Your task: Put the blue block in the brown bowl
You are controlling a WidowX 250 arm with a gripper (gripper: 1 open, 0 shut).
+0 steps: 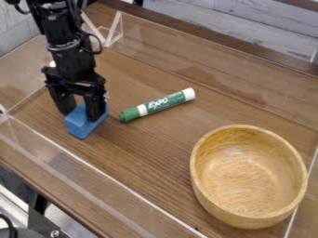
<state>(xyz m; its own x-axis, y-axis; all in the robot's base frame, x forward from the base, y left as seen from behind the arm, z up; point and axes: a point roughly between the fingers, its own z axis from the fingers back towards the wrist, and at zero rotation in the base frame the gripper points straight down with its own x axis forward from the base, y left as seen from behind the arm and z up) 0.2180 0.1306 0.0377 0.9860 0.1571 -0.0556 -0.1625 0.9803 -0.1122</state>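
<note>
The blue block needs to go into the brown bowl, so my gripper will next grip the block by its upper part.
The blue block rests on the wooden table at the left. My gripper hangs straight down over it, open, with one black finger on each side of the block's top. Its fingertips reach about level with the block's upper part, and whether they touch it I cannot tell. The brown bowl stands empty at the lower right, well away from the gripper.
A green-and-white Expo marker lies slantwise just right of the block. Clear acrylic walls fence the table, with a low one along the front edge and another at the back.
</note>
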